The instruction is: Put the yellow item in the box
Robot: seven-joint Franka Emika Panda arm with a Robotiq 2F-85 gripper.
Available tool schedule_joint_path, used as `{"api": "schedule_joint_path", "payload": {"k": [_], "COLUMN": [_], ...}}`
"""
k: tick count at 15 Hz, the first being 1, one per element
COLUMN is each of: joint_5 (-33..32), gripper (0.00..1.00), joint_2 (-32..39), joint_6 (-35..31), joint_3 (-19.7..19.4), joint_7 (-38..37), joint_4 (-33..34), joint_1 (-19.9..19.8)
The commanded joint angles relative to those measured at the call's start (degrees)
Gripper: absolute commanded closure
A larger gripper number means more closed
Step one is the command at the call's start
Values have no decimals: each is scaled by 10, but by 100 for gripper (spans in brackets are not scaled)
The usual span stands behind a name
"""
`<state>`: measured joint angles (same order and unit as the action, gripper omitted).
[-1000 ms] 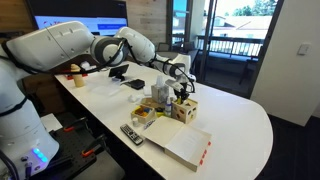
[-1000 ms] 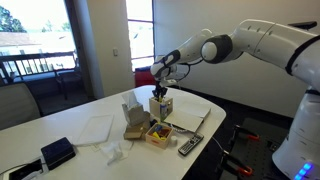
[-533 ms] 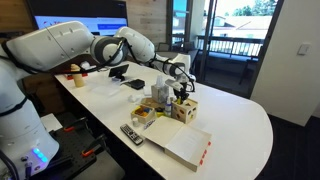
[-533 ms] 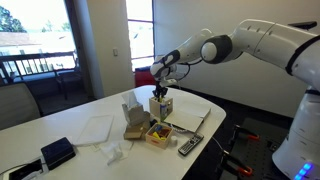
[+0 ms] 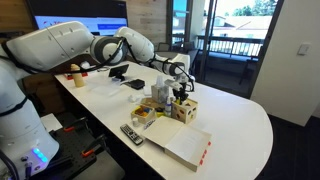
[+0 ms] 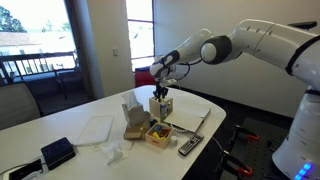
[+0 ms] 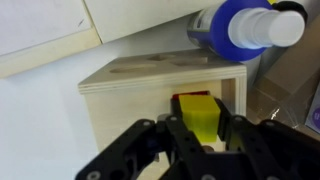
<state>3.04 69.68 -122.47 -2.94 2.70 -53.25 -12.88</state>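
My gripper is over the box's cut-out with the yellow block hanging there, and something red inside the cut-out shows around the block. My gripper should open.
The box is a small light-wood cube, seen in both exterior views and in the wrist view. My gripper is shut on the yellow item, a yellow block. It holds the block directly over the box's top, at a cut-out with a red edge. In both exterior views the gripper hangs just above the box. The block is too small to make out there.
A white-capped bottle stands beside the box. A clear container, a light-wood tray of bits, a remote and a flat white box with a red edge lie nearby. A black device sits farther off.
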Motion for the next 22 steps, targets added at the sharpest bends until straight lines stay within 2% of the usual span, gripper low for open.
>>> {"api": "schedule_joint_path", "payload": {"k": [1,2,4,9,15,22], "joint_5": [-5,-5,-4,-5,-3,-5], "gripper": [64,40,36,1,0,0], "joint_2": [19,19,19,25,12,-47], "joint_6": [25,22,20,21,17,-1], "joint_3": [-9,-8,-7,-10,-12,-16], "joint_7": [-17,-16,-15,-18,-19,-29], "joint_4": [13,12,12,15,4,-32], "joint_1": [5,5,5,6,10,31]}}
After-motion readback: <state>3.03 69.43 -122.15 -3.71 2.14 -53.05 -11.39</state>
